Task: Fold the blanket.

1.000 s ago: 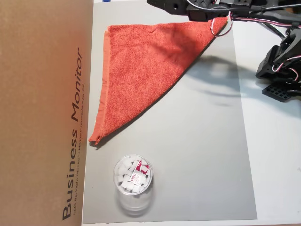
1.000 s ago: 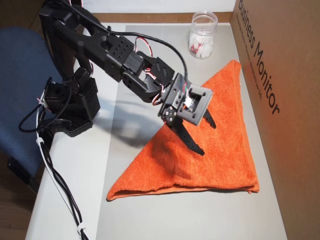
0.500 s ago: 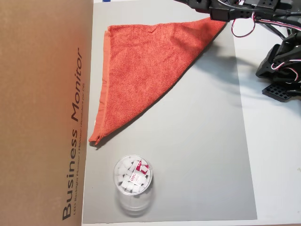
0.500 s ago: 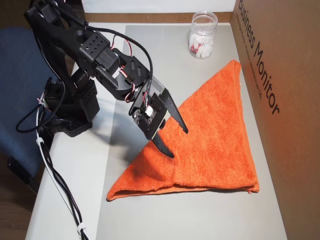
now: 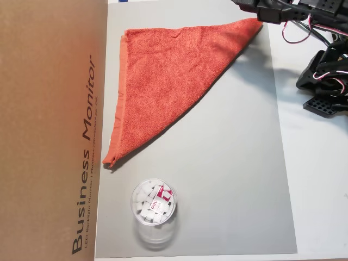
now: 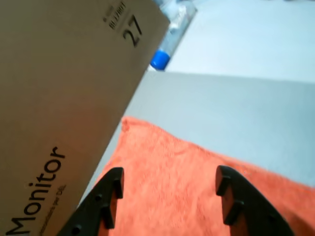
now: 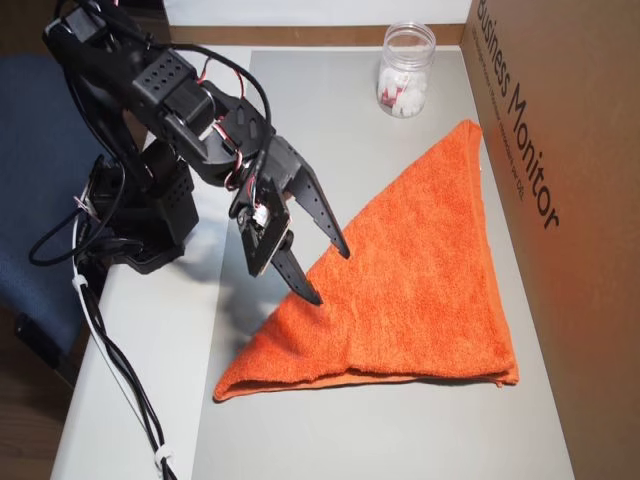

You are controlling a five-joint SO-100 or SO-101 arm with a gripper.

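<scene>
Next, my gripper grabs the towel by its pointed tip [image 5: 256,24], where the cloth narrows, since the rest of the towel [image 5: 163,73] lies flat on the mat.
The blanket [image 5: 168,76] [image 7: 410,290] [image 6: 197,191] is an orange-red terry towel lying folded into a triangle on the grey mat [image 5: 228,179] [image 7: 330,90]. My gripper [image 7: 326,273] [image 6: 167,179] hangs open above the triangle's long diagonal edge, on the side toward the arm's base, with nothing between its black fingers. In the wrist view both fingertips [image 6: 110,187] frame bare towel. In an overhead view the arm [image 5: 283,10] only shows at the top right, past the towel's pointed corner.
A large cardboard monitor box [image 5: 51,130] [image 7: 560,150] [image 6: 59,98] runs along the towel's far side. A clear plastic cup [image 5: 154,209] [image 7: 405,70] of white pieces stands on the mat. The arm's base [image 7: 140,215] and cables sit beside a blue chair [image 7: 40,180].
The arm has drawn back from over the middle of the towel toward its base, gripper staying open. The towel has not moved.
</scene>
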